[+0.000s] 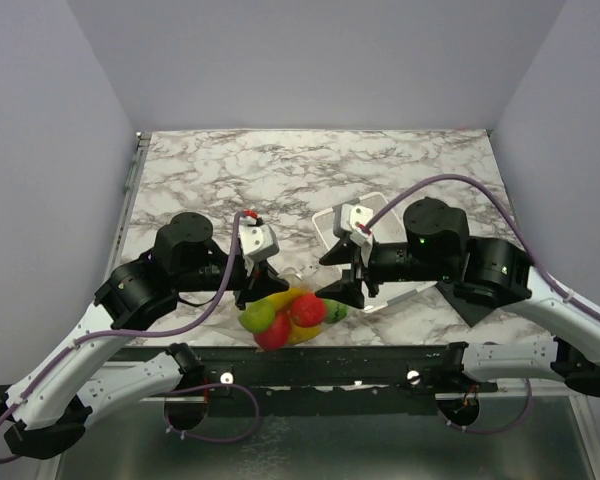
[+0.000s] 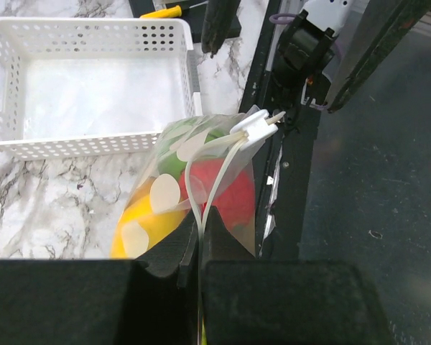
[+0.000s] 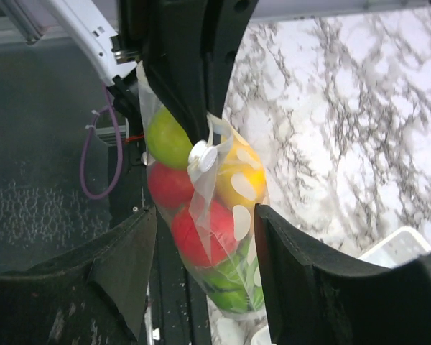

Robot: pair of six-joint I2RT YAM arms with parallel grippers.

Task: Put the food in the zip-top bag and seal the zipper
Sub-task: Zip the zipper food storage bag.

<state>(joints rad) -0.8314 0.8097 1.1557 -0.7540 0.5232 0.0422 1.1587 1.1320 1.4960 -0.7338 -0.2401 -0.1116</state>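
My right gripper should next pinch the bag's zipper beside the white slider (image 3: 205,160), so the slider stays free for my left gripper to seal the bag.
The zip-top bag (image 1: 288,316) hangs over the table's near edge, filled with the food (image 3: 201,230): red, yellow, light green and dark green toy fruits. My left gripper (image 2: 200,219) is shut on the zipper (image 2: 210,180), pinching the strip's two layers together just below the white slider (image 2: 256,126). In the top view it (image 1: 257,293) sits at the bag's left upper corner. My right gripper (image 3: 207,215) is open, one finger on each side of the hanging bag without touching it. The slider (image 3: 202,154) shows on the bag's top fold. From above, the right gripper (image 1: 352,290) is just right of the bag.
A white slotted basket (image 2: 14,136) stands empty on the marble table (image 1: 310,170), behind the bag and partly under the right arm (image 1: 380,204). Its corner (image 3: 400,248) shows in the right wrist view. Below the bag runs the black frame rail (image 1: 320,362) at the table's near edge.
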